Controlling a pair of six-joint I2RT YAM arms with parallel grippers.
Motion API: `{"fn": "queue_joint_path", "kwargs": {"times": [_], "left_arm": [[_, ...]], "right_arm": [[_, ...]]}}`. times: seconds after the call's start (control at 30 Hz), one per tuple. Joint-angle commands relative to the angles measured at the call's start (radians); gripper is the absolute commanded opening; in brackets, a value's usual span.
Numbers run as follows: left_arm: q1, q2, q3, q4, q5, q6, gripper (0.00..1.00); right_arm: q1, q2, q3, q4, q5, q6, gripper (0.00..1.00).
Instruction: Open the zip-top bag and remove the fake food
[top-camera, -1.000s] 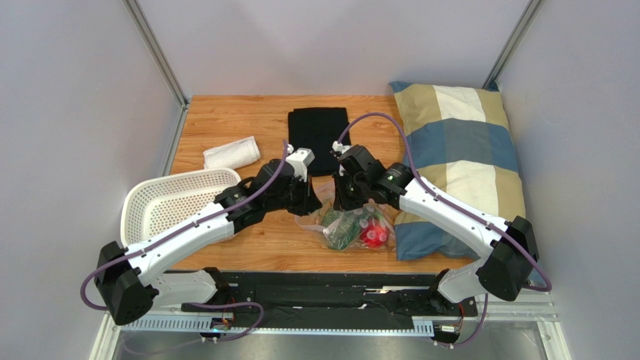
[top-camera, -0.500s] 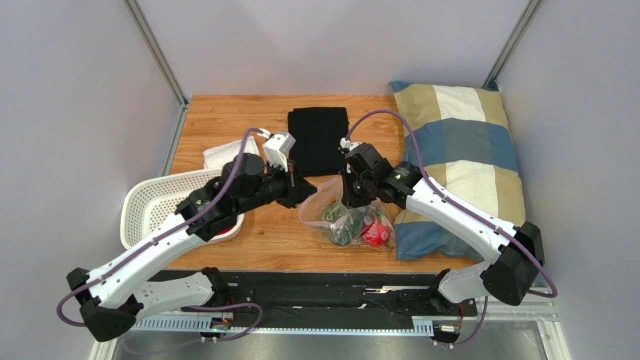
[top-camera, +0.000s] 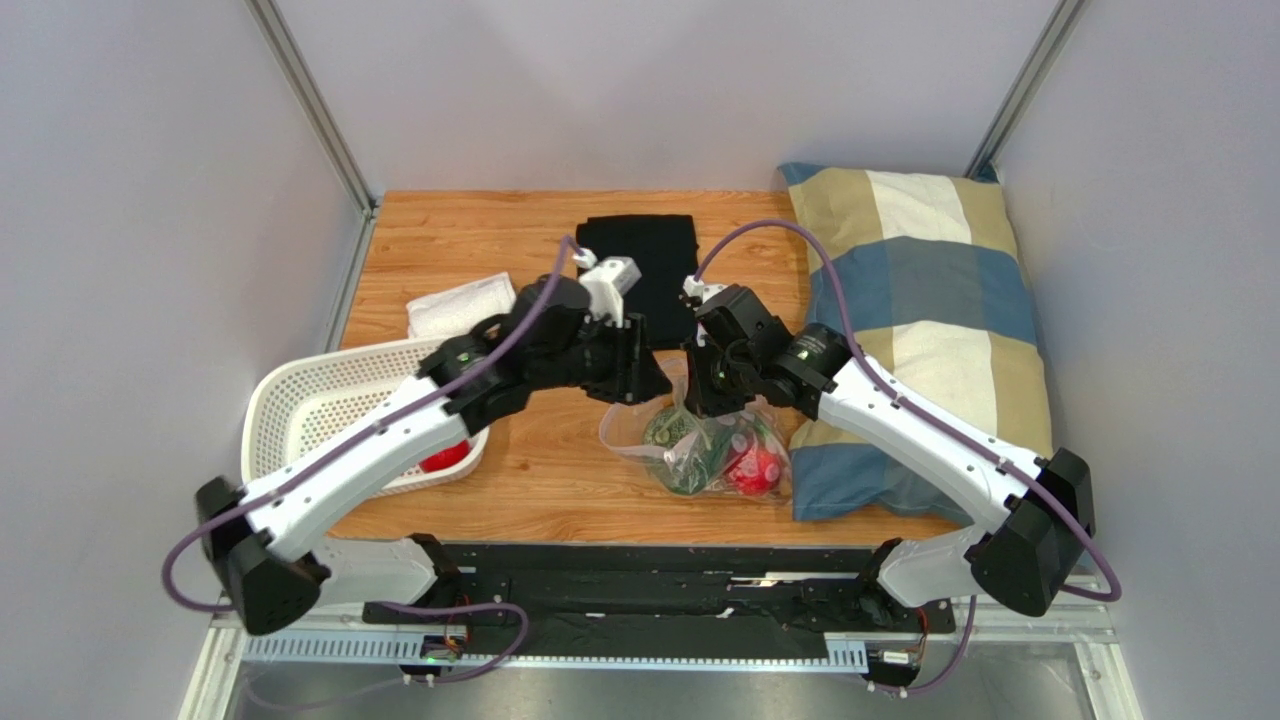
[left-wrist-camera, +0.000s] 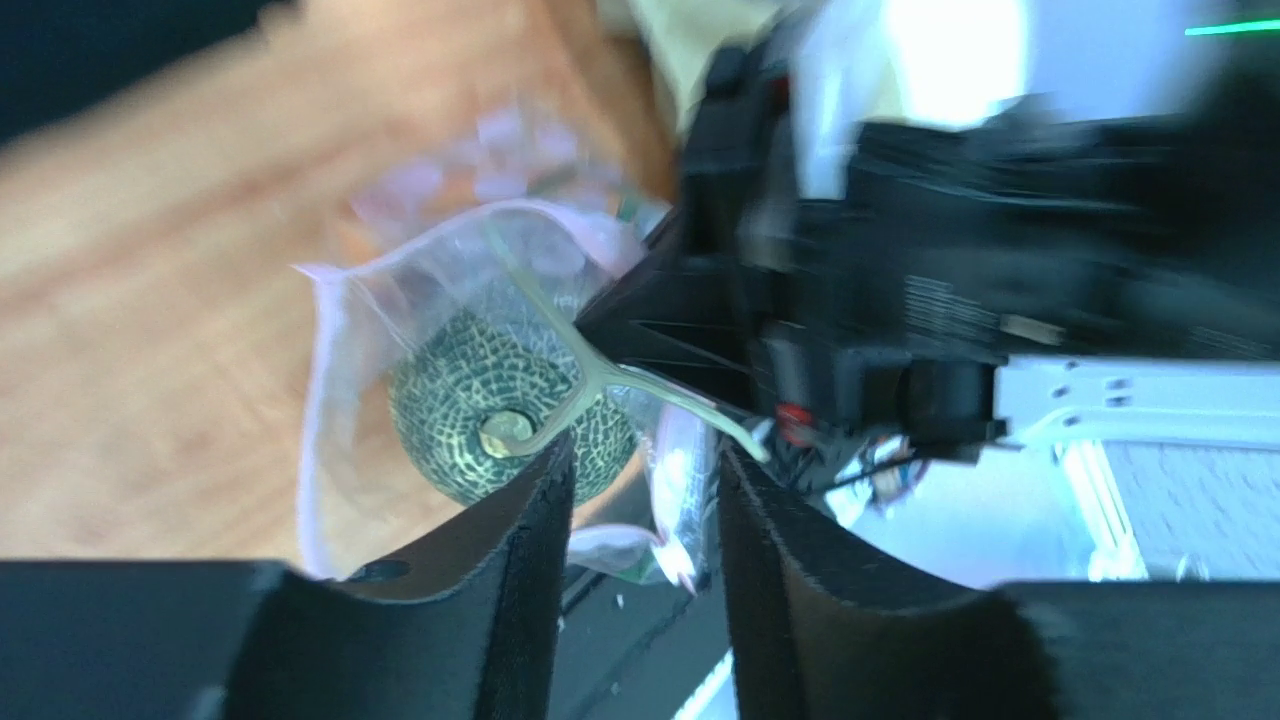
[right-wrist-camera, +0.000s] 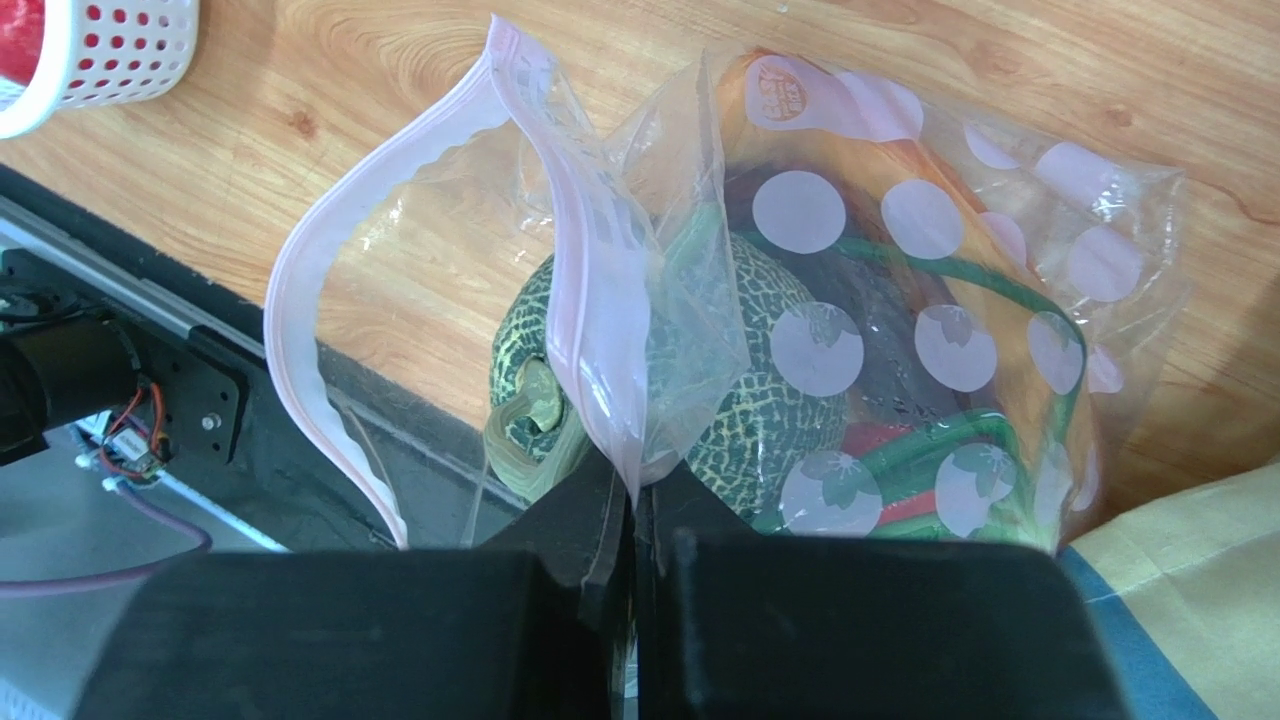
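Observation:
Next, my left gripper grips the melon (left-wrist-camera: 451, 405) by its pale stem, to remove it into the basket.
The zip-top bag (top-camera: 628, 431) lies open on the table, its pinkish zip rim (right-wrist-camera: 308, 300) gaping. My right gripper (right-wrist-camera: 633, 495) is shut on one side of the rim and holds it up; it also shows in the top view (top-camera: 706, 398). Inside the bag are a green netted melon with a pale stem (right-wrist-camera: 751, 420), red pieces (top-camera: 751, 473) and green stems. My left gripper (left-wrist-camera: 643, 477) is open at the bag's mouth (top-camera: 643, 378), nothing between its jaws yet and the melon (left-wrist-camera: 451, 405) just beyond. A red piece (top-camera: 440, 458) lies in the basket.
The white perforated basket (top-camera: 323, 390) sits at the left, and its corner shows in the right wrist view (right-wrist-camera: 105, 45). A rolled white towel (top-camera: 458, 305) and a folded black cloth (top-camera: 639, 255) lie at the back. A plaid pillow (top-camera: 932, 300) fills the right side.
My left arm pulled back to the left, then came back right to the bag's mouth. A red piece now shows in the basket. My right gripper kept its hold on the rim.

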Motion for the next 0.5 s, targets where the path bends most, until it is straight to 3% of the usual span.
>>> {"fn": "queue_joint_path", "kwargs": {"times": [0.0,0.07,0.17,0.3,0.47], "left_arm": [[-0.019,0.088,-0.009,0.051,0.128,-0.065,0.46],[-0.025,0.101,-0.014,0.065,0.110,0.013,0.34],[-0.027,0.075,-0.075,0.120,0.111,0.141,0.30],[-0.027,0.059,-0.158,0.172,0.139,0.228,0.39],[-0.027,0.123,-0.174,0.207,0.204,0.293,0.43]], "right_arm": [[-0.004,-0.037,0.018,0.027,-0.054,0.013,0.00],[-0.006,-0.040,0.015,0.033,-0.060,0.015,0.00],[-0.009,-0.042,0.012,0.035,-0.072,0.018,0.00],[-0.011,-0.054,0.012,0.033,-0.080,0.021,0.00],[-0.015,-0.059,0.012,0.035,-0.098,0.032,0.00]]}}
